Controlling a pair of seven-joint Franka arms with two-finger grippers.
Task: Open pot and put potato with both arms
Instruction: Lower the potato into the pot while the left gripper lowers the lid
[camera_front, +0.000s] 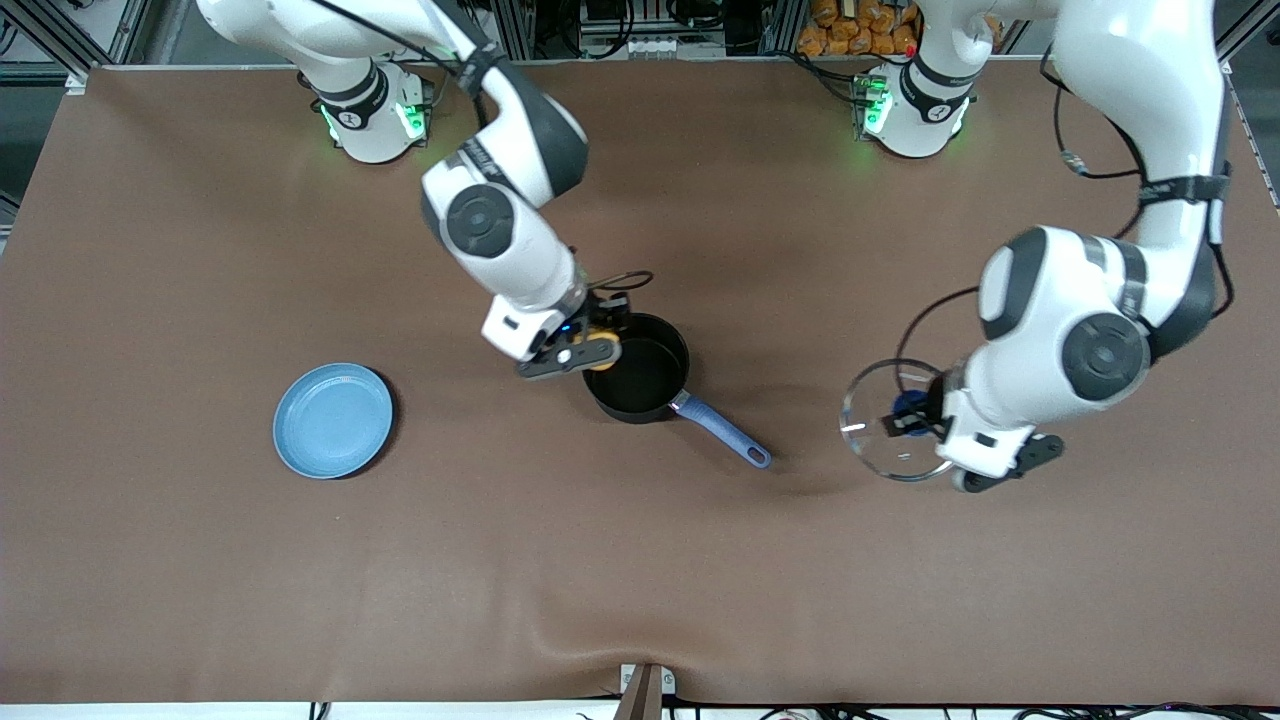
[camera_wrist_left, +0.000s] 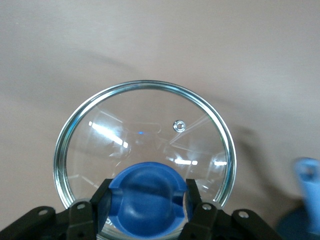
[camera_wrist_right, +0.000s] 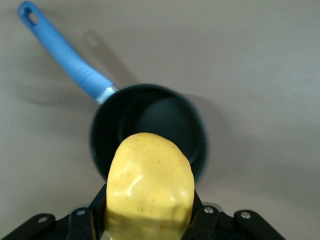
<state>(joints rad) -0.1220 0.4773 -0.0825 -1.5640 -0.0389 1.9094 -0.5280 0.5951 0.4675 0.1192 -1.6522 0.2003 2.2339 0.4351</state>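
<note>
The yellow potato is above the black pot's opening but short of the opening's middle, so it needs to move down about 16 cm and about 4 cm toward the middle before my right gripper releases it.
The black pot (camera_front: 640, 375) stands open mid-table, its blue-purple handle (camera_front: 722, 430) pointing toward the front camera; it also shows in the right wrist view (camera_wrist_right: 150, 125). My right gripper (camera_front: 598, 345) is shut on the yellow potato (camera_wrist_right: 150, 187) and holds it over the pot's rim at the right arm's side. My left gripper (camera_front: 912, 415) is shut on the blue knob (camera_wrist_left: 147, 197) of the glass lid (camera_front: 893, 420), holding the lid (camera_wrist_left: 145, 135) over the bare table toward the left arm's end.
A flat light-blue plate (camera_front: 333, 420) lies on the brown table toward the right arm's end, nearer the front camera than the pot. The arm bases (camera_front: 375, 115) stand along the table's edge away from the camera.
</note>
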